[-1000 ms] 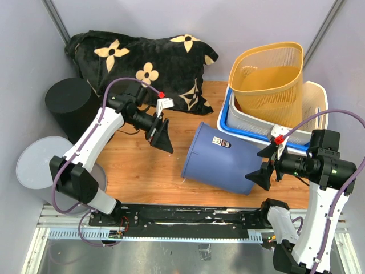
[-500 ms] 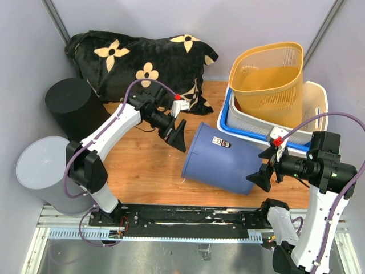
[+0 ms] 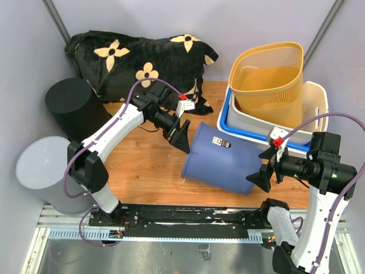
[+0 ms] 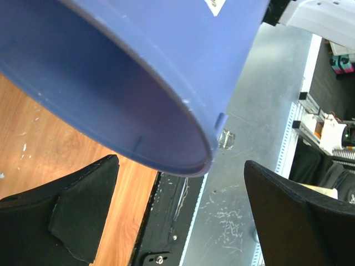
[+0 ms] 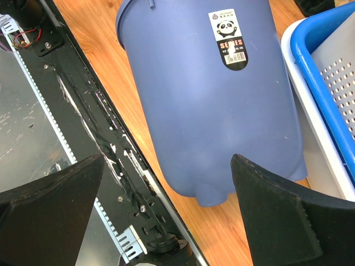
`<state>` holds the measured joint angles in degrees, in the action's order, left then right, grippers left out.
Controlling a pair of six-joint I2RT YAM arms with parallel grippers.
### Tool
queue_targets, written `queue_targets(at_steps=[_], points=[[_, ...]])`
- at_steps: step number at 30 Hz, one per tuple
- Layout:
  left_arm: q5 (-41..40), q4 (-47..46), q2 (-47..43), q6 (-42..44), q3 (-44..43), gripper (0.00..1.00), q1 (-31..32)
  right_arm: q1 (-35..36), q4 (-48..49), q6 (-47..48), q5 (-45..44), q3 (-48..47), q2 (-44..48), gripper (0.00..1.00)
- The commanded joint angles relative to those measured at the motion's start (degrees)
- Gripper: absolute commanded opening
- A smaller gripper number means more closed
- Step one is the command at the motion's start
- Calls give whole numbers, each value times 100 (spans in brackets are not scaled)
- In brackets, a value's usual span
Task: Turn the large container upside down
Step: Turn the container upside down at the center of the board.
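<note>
My left gripper turns the large container (image 3: 222, 157) upside down by grabbing its opening's rim (image 3: 186, 162) next. The fingers straddle the container's side, which leaves the container's base free.
The large container (image 3: 222, 157) is a blue plastic bin lying on its side on the wooden table, mouth to the left and base to the right. My left gripper (image 3: 181, 138) is open at the upper edge of the mouth. In the left wrist view the bin's rim (image 4: 188, 105) and inside wall fill the top, just above the open gripper (image 4: 181, 160). My right gripper (image 3: 261, 165) is open beside the base, apart from it. The right wrist view looks along the bin (image 5: 211, 100), with the open gripper (image 5: 167, 160) flanking the base end.
A yellow mesh basket (image 3: 268, 80) sits in a white basket (image 3: 316, 105) inside a blue tub (image 3: 228, 123), right behind the bin. A black flowered cushion (image 3: 142, 57) lies at the back. A black cylinder (image 3: 71, 103) and a grey bin (image 3: 43, 171) stand left. A metal rail (image 3: 182, 214) edges the front.
My left arm has reached to the right, carrying its open gripper from mid-table up to the bin's mouth. The right gripper and the bin have barely moved.
</note>
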<state>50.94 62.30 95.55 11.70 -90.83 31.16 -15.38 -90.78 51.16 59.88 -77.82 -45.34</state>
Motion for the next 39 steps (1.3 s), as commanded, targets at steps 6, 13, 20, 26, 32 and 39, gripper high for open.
queue_targets(at_steps=[6, 13, 20, 26, 32, 39], points=[[467, 177, -39, 247, -286, 97, 536, 87, -94, -52, -25, 18, -18, 99], [118, 186, 118, 269, -450, 95, 724, 87, -91, -88, -74, -1, 18, 99], [-34, 183, 239, 315, -548, 16, 813, 87, -89, -53, -51, 25, -13, 99], [264, 188, 249, 487, -374, 0, 822, 87, -95, -32, -66, 39, 34, 99], [158, 170, 54, 702, -261, 0, 822, 86, -89, -27, -69, 34, 39, 99], [566, -565, -411, 380, 421, 0, 38, 87, -89, -18, -86, 46, 34, 99]])
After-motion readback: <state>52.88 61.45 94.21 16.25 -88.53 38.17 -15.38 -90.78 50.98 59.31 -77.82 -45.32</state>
